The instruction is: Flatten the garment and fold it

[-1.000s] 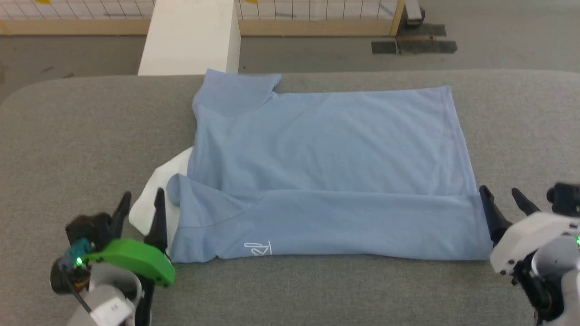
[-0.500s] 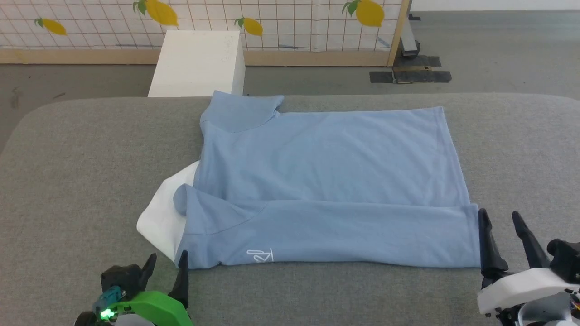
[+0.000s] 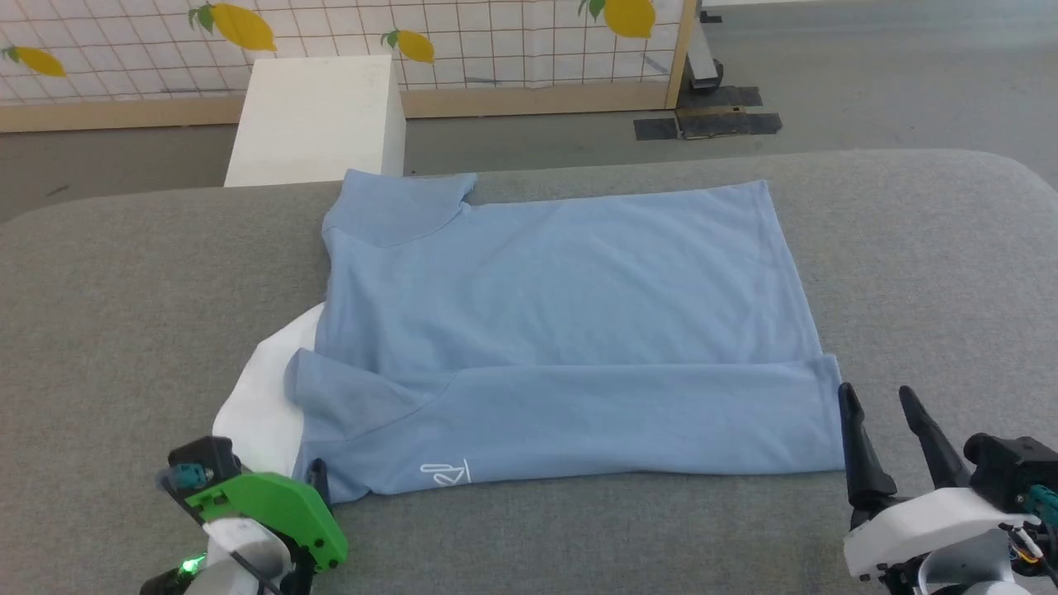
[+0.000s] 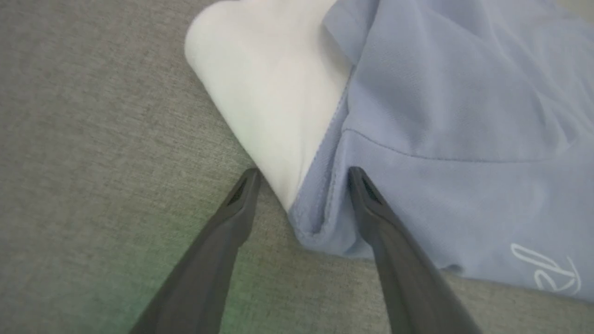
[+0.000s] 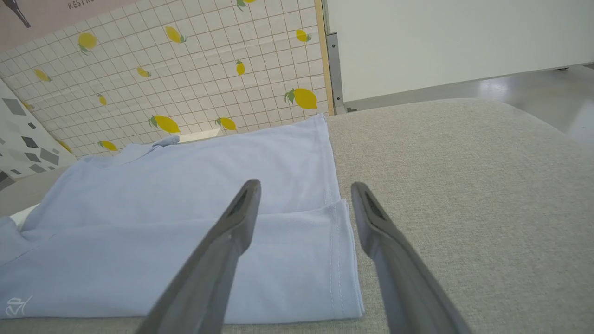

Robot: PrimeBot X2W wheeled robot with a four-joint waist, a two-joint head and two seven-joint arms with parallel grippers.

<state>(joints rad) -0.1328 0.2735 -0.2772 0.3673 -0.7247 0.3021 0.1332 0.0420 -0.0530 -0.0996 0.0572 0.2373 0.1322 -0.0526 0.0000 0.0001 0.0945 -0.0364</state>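
Note:
My left gripper should close on the garment's corner [image 3: 300, 466] beside the white cloth [image 3: 260, 397] next, as its open fingers are already on either side of that corner.
The garment [image 3: 562, 322], a light blue T-shirt, lies flat across the grey table, its near strip folded over with a white logo [image 3: 446, 473] on top. A white cloth [image 3: 260, 397] sticks out from under its left end. My left gripper [image 4: 304, 170] is open, its fingers straddling the near left corner where the white cloth [image 4: 274, 93] meets the blue hem; its green cover [image 3: 269, 512] shows at the lower left. Beside the near right corner of the garment [image 5: 185, 195], my right gripper [image 3: 874, 390] [image 5: 305, 184] stands open with nothing held.
The grey padded table [image 3: 124, 289] has bare room on both sides of the shirt and along its near edge. Beyond its far edge stand a white box [image 3: 318, 116] and a lemon-patterned partition [image 3: 496, 33] on a grey floor.
The head camera has shifted. My left gripper has drawn back from beside the white cloth to the shirt's near left corner. The right gripper stays at the near right corner, both open.

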